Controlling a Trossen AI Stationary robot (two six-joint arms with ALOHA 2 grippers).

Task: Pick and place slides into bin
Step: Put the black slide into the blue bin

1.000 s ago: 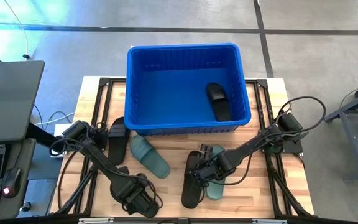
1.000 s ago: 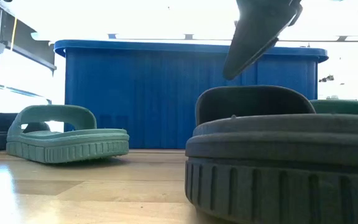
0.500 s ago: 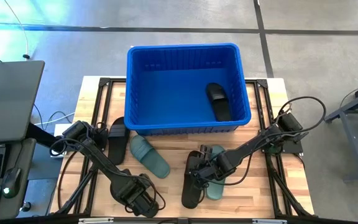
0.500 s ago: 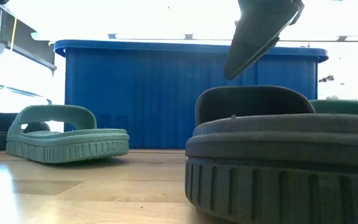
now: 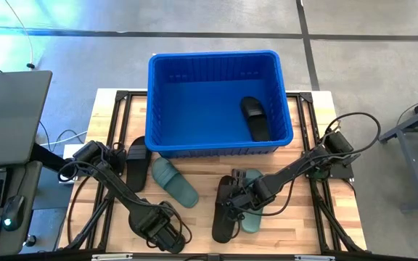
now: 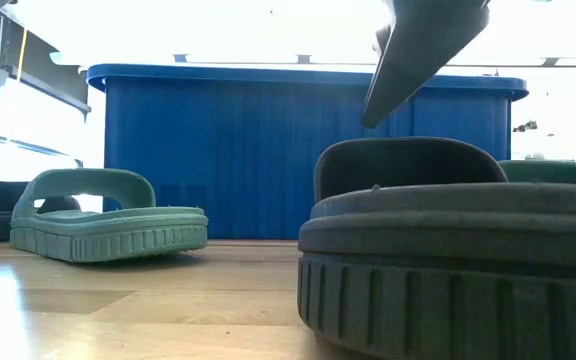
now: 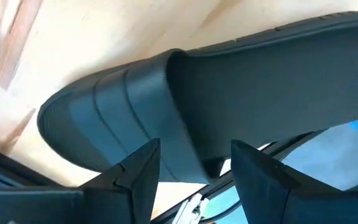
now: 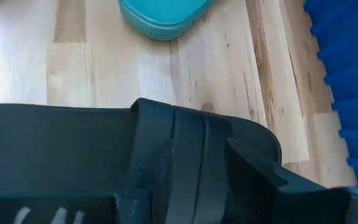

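Note:
My left gripper grabs the black slide by its wide ribbed strap [image 7: 129, 118] next. Then it carries the slide into the blue bin.
The blue bin [image 5: 220, 55] stands at the table's far side with one black slide [image 5: 255, 118] lying in it. My right gripper [image 5: 231, 203] hovers open just above the strap [image 8: 185, 155] of a black slide [image 5: 223, 217] that rests sole-down on the wood. A green slide [image 5: 252, 214] lies beside that one. My left gripper [image 5: 162, 230] points down near the table's near edge, open, above another black slide [image 7: 229, 93]. That slide is hidden under the arm in the high view. A green slide [image 5: 174, 182] and a black one [image 5: 136, 163] lie left of centre.
Dark frame rails [image 5: 115, 98] run along the table's sides, and cables loop by the right arm's base [image 5: 354, 127]. A dark laptop [image 5: 6, 116] sits off the table's left. Bare wood [image 5: 202, 170] shows between the bin's front wall and the slides.
Both grippers have stayed in place and rolled about the line they point along, the left one more than the right. In the low view the right gripper's tip shows a changed outline. No slide has moved.

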